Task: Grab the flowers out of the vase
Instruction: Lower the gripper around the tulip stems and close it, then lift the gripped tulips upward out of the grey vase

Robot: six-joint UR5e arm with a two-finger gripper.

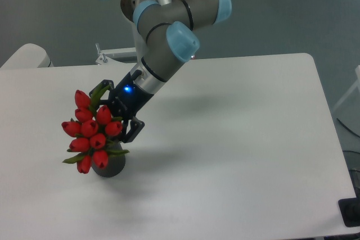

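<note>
The flowers (90, 130) need to be picked from the vase (111, 165), so my gripper should grab them by their stems, below the red buds, next.
The flowers (90, 130), a tight bunch of red tulip buds with green leaves, stand in the vase (111, 165), a small dark grey cylinder near the table's front left. Most of the vase is hidden behind the blooms. My gripper (112, 113) is open and reaches in from the upper right, its black fingers spread on either side of the bunch's right flank. One finger lies near the upper leaves, the other just right of the lower buds. I cannot tell whether the fingers touch the flowers.
The white table (236, 150) stretches to the right and front. The arm's base and a metal bracket (104, 55) stand at the back edge. A pale rounded object (25, 57) sits off the table's left corner.
</note>
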